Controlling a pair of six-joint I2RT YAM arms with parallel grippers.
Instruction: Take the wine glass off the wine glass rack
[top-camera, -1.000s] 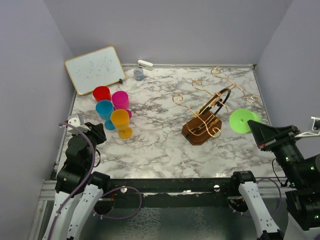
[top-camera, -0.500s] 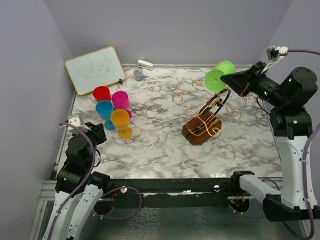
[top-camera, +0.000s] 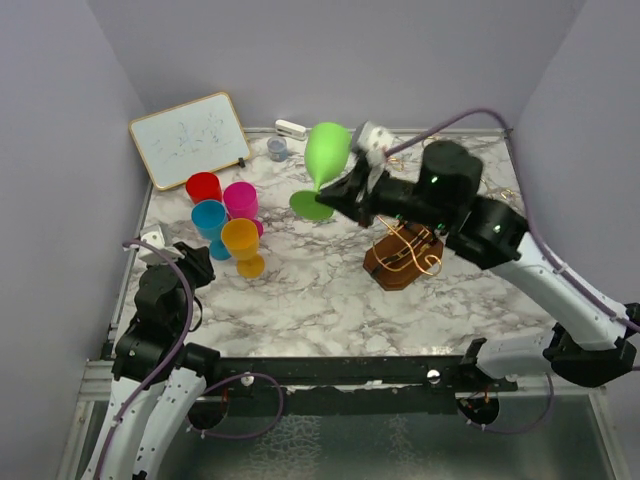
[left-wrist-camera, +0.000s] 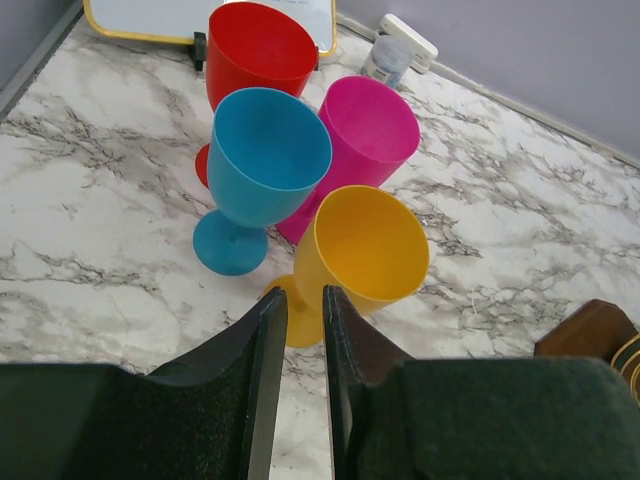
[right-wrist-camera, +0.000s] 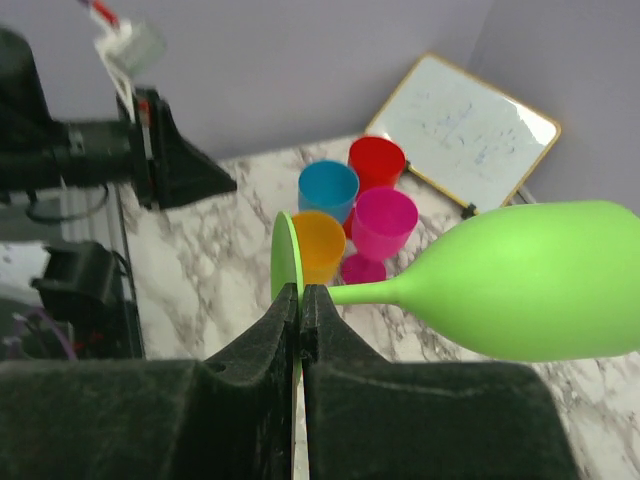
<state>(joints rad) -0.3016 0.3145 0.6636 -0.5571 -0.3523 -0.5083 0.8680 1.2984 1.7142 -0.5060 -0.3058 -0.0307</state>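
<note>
My left gripper grabs the glass by its bowl's rim (top-camera: 330, 126) next, which leaves the green wine glass's foot (top-camera: 310, 206) free to stand on the tabletop.
The green wine glass (top-camera: 325, 150) hangs in the air over the back middle of the table, tilted, its bowl (right-wrist-camera: 540, 290) off to the right in the right wrist view. My right gripper (right-wrist-camera: 300, 292) is shut on the edge of its round foot (right-wrist-camera: 285, 255). The wine glass rack (top-camera: 402, 260) stands behind and below the right arm, which hides all but its wooden base and some copper wire; no glass shows on it. My left gripper (left-wrist-camera: 304, 295) rests at the left near edge, jaws a narrow gap apart and holding nothing, pointing at an orange glass (left-wrist-camera: 365, 245).
Red (top-camera: 204, 187), pink (top-camera: 240, 200), blue (top-camera: 209, 220) and orange (top-camera: 241, 241) glasses stand clustered at the left. A whiteboard (top-camera: 190, 138) leans at the back left, with a small jar (top-camera: 277, 149) and a white eraser (top-camera: 291, 129) along the back edge.
The right arm has swung from the table's right side up over the rack and leftward, carrying the green glass to the back middle. The left arm has not moved.
</note>
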